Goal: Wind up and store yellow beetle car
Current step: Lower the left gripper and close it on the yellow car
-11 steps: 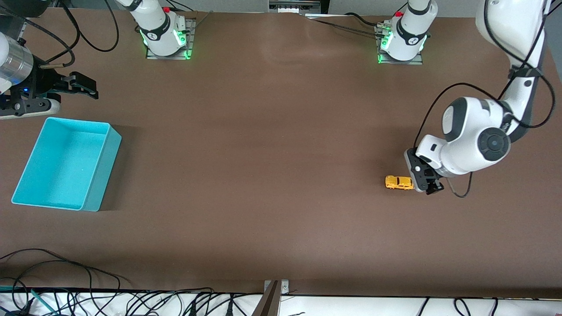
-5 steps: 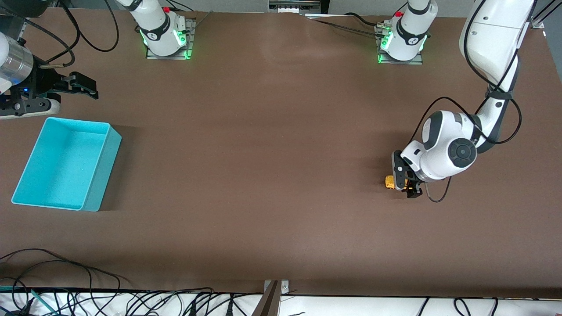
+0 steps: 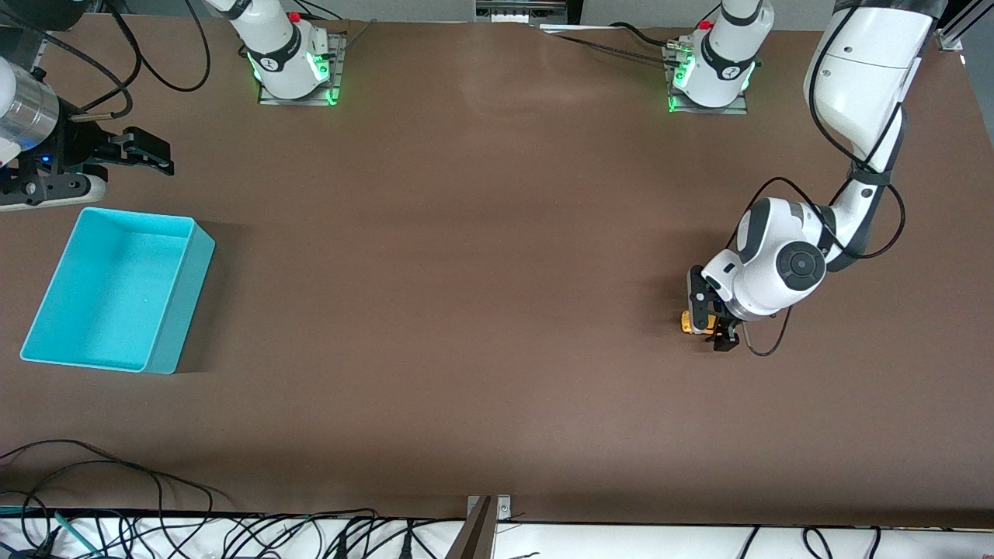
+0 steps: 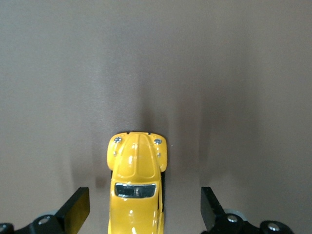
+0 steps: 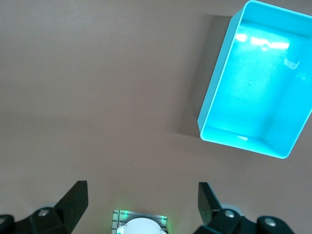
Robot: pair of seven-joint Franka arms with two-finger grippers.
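My left gripper's fingers are beside the yellow car's cabin [image 4: 134, 209], level with the car's windshield in the left wrist view, so it needs to close now.
The yellow beetle car [image 3: 688, 322] stands on the brown table toward the left arm's end, mostly covered by my left gripper [image 3: 711, 324]. In the left wrist view the car [image 4: 137, 185] lies lengthwise between the two black fingers [image 4: 78, 208], with a gap on each side. The left gripper [image 4: 145, 210] is open and touches nothing. My right gripper [image 3: 159, 155] hangs open and empty over the table at the right arm's end, beside the turquoise bin [image 3: 182, 310]. The right wrist view shows the bin [image 5: 253, 83] with nothing in it.
The two arm bases [image 3: 291, 70] [image 3: 710, 74] glow green along the edge of the table farthest from the front camera. The right arm's base [image 5: 141, 225] also shows between its fingers. Black cables [image 3: 116, 481] and a metal bracket [image 3: 485, 516] line the nearest edge.
The left arm has come down, so its gripper now straddles the car instead of hanging above it. The right arm has stayed still.
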